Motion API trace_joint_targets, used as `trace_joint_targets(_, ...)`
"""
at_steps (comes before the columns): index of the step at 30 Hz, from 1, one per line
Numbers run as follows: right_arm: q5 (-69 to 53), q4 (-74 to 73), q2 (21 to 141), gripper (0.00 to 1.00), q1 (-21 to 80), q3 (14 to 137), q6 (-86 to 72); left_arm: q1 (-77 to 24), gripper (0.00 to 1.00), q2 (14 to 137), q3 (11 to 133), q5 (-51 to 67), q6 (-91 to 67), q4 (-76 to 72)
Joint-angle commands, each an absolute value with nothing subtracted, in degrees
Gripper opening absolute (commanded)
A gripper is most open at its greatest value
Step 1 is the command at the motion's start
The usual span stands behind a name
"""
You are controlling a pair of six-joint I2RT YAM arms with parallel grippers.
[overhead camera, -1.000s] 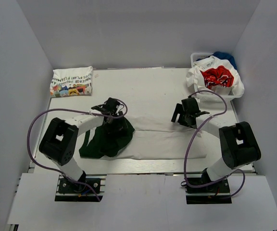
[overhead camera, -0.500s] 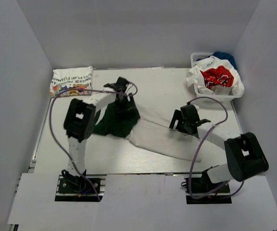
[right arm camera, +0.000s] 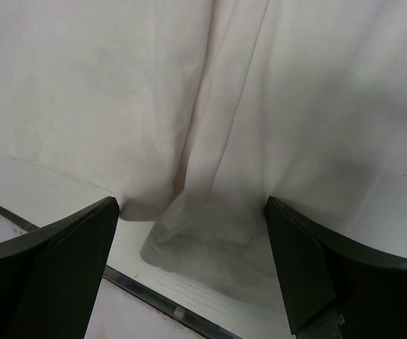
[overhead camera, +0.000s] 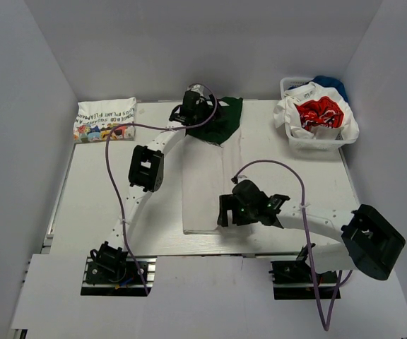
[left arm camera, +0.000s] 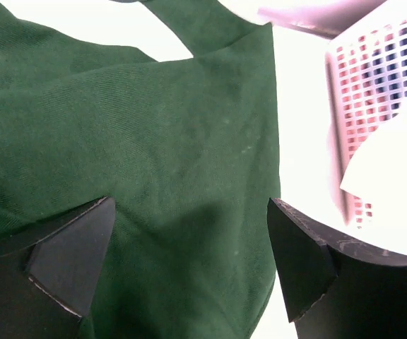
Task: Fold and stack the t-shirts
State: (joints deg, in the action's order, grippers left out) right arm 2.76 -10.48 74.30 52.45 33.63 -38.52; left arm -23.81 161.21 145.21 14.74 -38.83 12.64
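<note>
I should move my right gripper to the right in the wrist view before I close it. The creased middle of the hem is between my fingers, so they would miss the hem's corner if I closed now.
A white t-shirt with a dark green part (overhead camera: 208, 185) lies stretched lengthwise down the middle of the table, with the green end (overhead camera: 222, 120) at the back. My left gripper (overhead camera: 195, 106) is at the back over the green cloth (left arm camera: 154, 141), jaws wide open (left arm camera: 189, 268). My right gripper (overhead camera: 226, 210) is at the shirt's near end, jaws wide open (right arm camera: 189, 261) over the white hem (right arm camera: 210, 240) by the table's front edge. A folded white tee with colourful print (overhead camera: 105, 119) lies at the back left.
A white mesh basket (overhead camera: 316, 140) stands at the back right and also shows in the left wrist view (left arm camera: 373, 78). It holds a white tee with a red print (overhead camera: 319, 113) and a blue cloth (overhead camera: 331, 83). The table's metal front edge (right arm camera: 140, 293) runs just below my right gripper.
The shirt has swung from lying across the near table to lying lengthwise. My left gripper moved to the back with the green end; my right gripper moved to the front middle.
</note>
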Motion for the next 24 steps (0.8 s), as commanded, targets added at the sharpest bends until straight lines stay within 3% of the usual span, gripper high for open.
trace_joint_targets(1, 1.2, -12.4, 74.7, 0.9, 53.5, 31.6, -41.2, -24.0, 1.0, 163.4, 139.3, 14.0, -41.6, 12.5)
trace_joint_targets(8, 6.0, -12.6, 72.0, 0.9, 58.2, 34.0, -37.4, -24.0, 1.0, 161.5, 141.9, 15.6, -41.6, 12.9)
trace_joint_targets(13, 16.4, -12.0, 62.7, 0.9, 58.6, 38.8, -32.7, -24.0, 1.0, 144.6, 138.0, 14.8, -34.6, 16.7)
trace_joint_targets(18, 20.1, -18.7, 60.7, 0.9, 58.3, 42.3, -34.7, -25.2, 1.0, 122.6, 124.7, 7.6, -28.3, 26.5)
trace_joint_targets(21, 17.9, -26.3, 61.9, 0.9, 57.3, 42.2, -41.2, -25.7, 1.0, 105.2, 103.9, 4.4, -31.5, 34.6)
trace_joint_targets(24, 16.1, -27.2, 61.8, 0.9, 56.7, 40.9, -42.5, -26.4, 1.0, 93.4, 83.8, 6.5, -32.8, 30.3)
